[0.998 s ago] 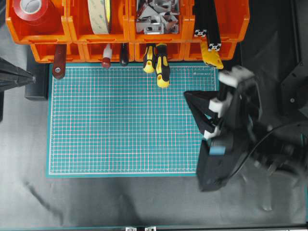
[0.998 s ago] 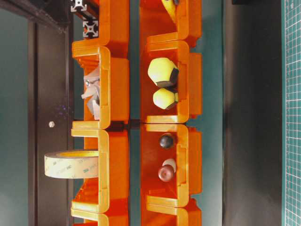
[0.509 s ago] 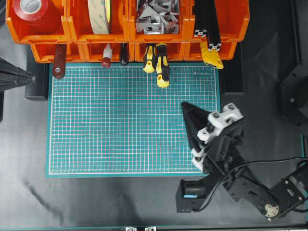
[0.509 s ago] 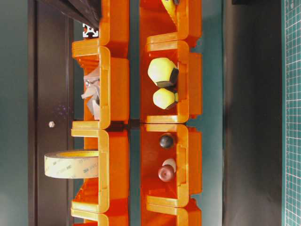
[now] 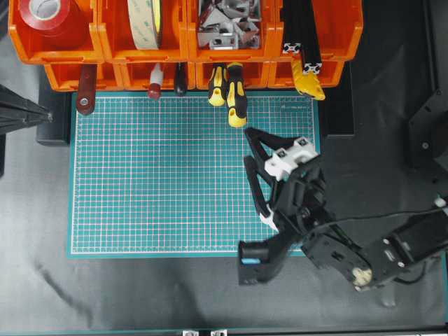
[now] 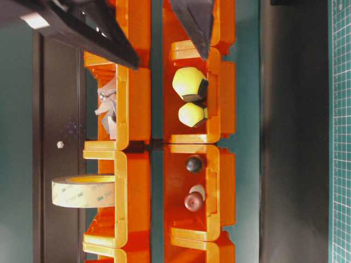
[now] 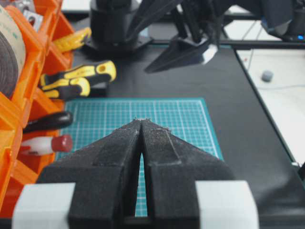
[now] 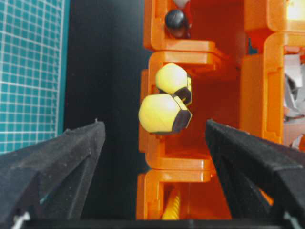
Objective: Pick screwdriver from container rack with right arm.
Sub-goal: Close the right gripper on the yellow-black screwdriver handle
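Note:
My right gripper picks up the longer screwdriver by the yellow handle end (image 5: 237, 116) next, since that end sticks out. The orange bin (image 5: 257, 73) surrounds the longer screwdriver's stem.
Two yellow-and-black screwdriver handles stick out of a lower bin of the orange container rack (image 5: 105, 52). The longer screwdriver (image 5: 236, 99) lies next to a shorter one (image 5: 217, 87). Their shafts are hidden in the bin. My right gripper (image 5: 246, 145) is open and empty above the green mat, pointing at the rack, a short way in front of the handles. In the right wrist view the handle ends (image 8: 164, 113) show between its spread fingers (image 8: 76, 148). Its fingers also show in the table-level view (image 6: 194, 24). My left gripper (image 7: 142, 121) is shut and empty at the left edge (image 5: 31, 112).
The green cutting mat (image 5: 161, 182) lies in front of the rack. The lower bins hold a brown handle (image 5: 86, 91), a red-handled tool (image 5: 155, 85), a dark handle (image 5: 180, 80) and a yellow tool (image 5: 308, 82). The upper bins hold tape rolls (image 5: 45, 17), metal brackets (image 5: 227, 24) and black extrusions (image 5: 301, 28).
My right arm has come down lower over the mat. Its open fingers now show in the table-level view. The left arm has not moved.

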`<state>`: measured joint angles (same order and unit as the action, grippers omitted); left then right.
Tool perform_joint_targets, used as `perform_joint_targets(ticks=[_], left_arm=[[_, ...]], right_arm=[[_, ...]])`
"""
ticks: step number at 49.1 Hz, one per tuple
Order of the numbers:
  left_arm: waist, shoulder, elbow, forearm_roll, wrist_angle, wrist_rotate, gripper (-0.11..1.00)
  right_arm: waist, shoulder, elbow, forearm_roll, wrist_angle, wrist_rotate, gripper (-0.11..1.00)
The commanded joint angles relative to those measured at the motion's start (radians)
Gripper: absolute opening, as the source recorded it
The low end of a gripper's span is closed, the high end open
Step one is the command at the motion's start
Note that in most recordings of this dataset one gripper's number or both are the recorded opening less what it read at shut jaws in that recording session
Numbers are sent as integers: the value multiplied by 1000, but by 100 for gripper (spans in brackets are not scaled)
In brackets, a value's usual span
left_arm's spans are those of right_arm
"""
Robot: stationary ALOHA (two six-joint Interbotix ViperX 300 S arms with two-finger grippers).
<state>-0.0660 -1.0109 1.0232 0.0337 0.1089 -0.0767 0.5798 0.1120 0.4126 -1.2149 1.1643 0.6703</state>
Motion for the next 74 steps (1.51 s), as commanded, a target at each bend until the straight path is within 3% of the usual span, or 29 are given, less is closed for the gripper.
perform_joint_targets(ticks=[1, 10, 32, 68, 74], left_arm=[[-2, 9, -12, 2, -3, -6, 0], [-2, 6, -6, 3, -5, -14, 0], [-2, 6, -5, 3, -5, -14, 0], [-3, 3, -5, 2, -5, -15, 0], [-3, 3, -5, 2, -5, -15, 0]], right_arm=[[-23, 0, -9, -20, -11, 5, 83], [-67, 23, -12, -55, -14, 5, 82], [-156, 44, 0, -57, -80, 8, 82], [-175, 58, 6, -37, -12, 15, 76], [-175, 58, 6, -35, -14, 41, 72]])
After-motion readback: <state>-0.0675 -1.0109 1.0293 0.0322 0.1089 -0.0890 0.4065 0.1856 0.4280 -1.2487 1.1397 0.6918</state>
